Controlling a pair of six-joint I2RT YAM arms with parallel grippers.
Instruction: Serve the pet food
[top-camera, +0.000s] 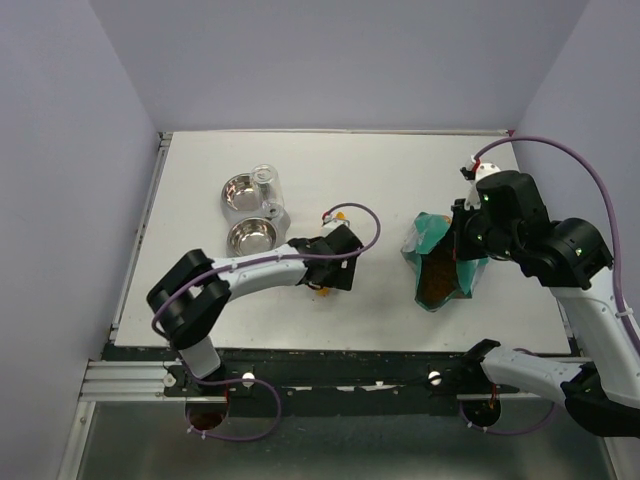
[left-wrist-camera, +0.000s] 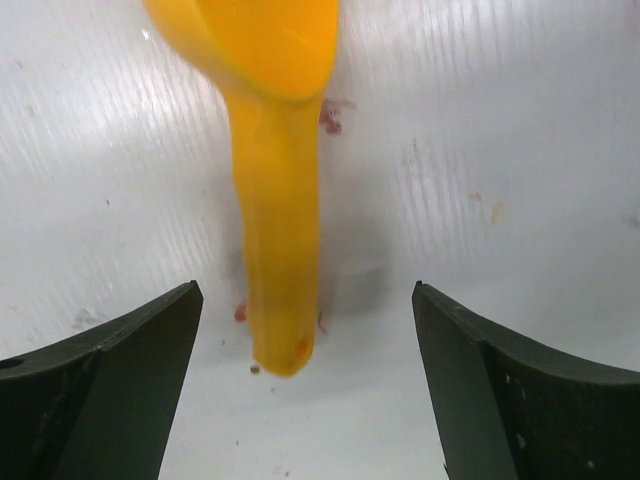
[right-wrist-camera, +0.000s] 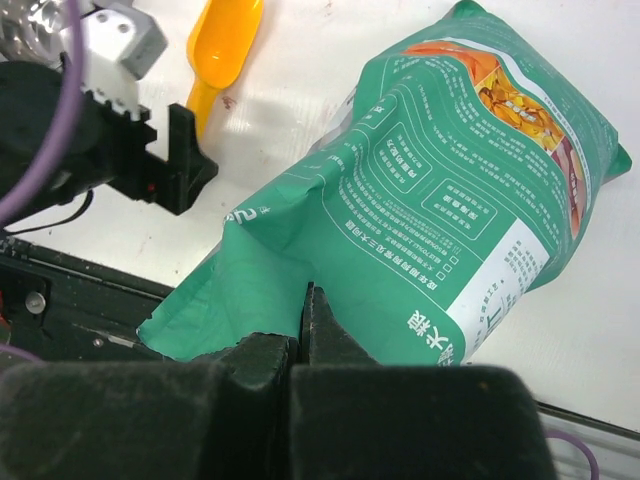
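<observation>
The left gripper isn't ready to close yet: only the end of the scoop's handle lies between its fingers, so it needs to move about 4 cm outward and about 4 cm to the right, farther over the handle, first and then close on it.
The pet food (top-camera: 437, 283) shows as brown kibble inside the open mouth of a teal-and-white bag (top-camera: 440, 250) lying on the table's right. My right gripper (right-wrist-camera: 308, 300) is shut on the bag's edge by its opening; in the top view it (top-camera: 468, 240) stands over the bag (right-wrist-camera: 450, 190). An orange scoop (left-wrist-camera: 275, 190) lies flat on the table, bowl away from me. My left gripper (left-wrist-camera: 305, 330) is open, one finger on each side of the handle's end, not touching it. In the top view the left gripper (top-camera: 328, 272) covers most of the scoop (top-camera: 322, 291).
Two steel bowls (top-camera: 240, 192) (top-camera: 250, 237) sit at the table's left with a clear cup (top-camera: 266, 183) beside them. The scoop (right-wrist-camera: 222, 45) and left gripper (right-wrist-camera: 150, 150) also show in the right wrist view. The table's front edge (top-camera: 350, 352) is well clear of both grippers.
</observation>
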